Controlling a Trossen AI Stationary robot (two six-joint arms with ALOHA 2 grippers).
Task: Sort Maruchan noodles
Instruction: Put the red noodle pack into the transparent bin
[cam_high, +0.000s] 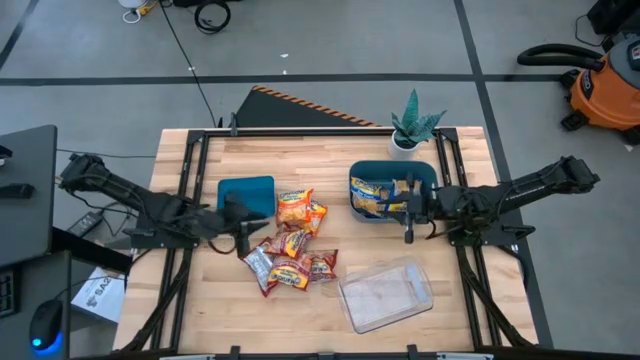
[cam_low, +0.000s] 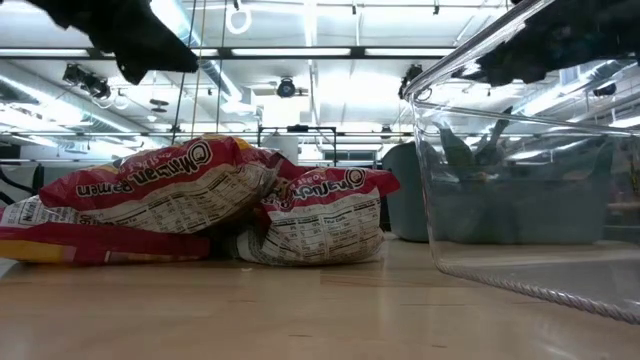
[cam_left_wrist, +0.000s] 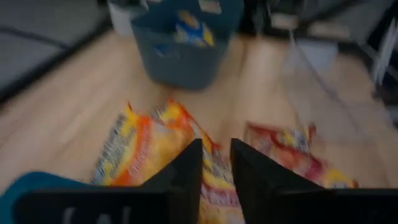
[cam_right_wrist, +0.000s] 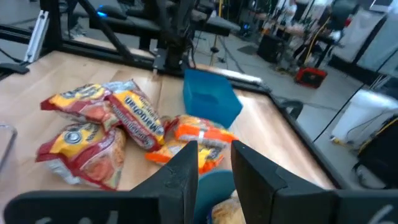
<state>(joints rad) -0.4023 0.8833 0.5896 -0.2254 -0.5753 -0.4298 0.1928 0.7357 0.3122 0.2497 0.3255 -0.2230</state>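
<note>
The left gripper should sort red-and-yellow noodles into the clear tray, so it should reach the top red-and-yellow packet and grab its edge.
Several Maruchan noodle packets lie in a loose pile at the table's middle, orange ones toward the far side and red-and-yellow ones nearer. Blue-and-yellow packets lie in the right teal bin. My left gripper hovers between the left teal bin and the pile, tilted down, open, with nothing between its fingers. My right gripper hangs over the right bin, nearly level and pointing at the pile, open and holding nothing.
A clear plastic tray stands near the front edge, right of the pile, and fills the right of the low view. A potted plant stands at the back right. Black frame rails run along both table sides.
</note>
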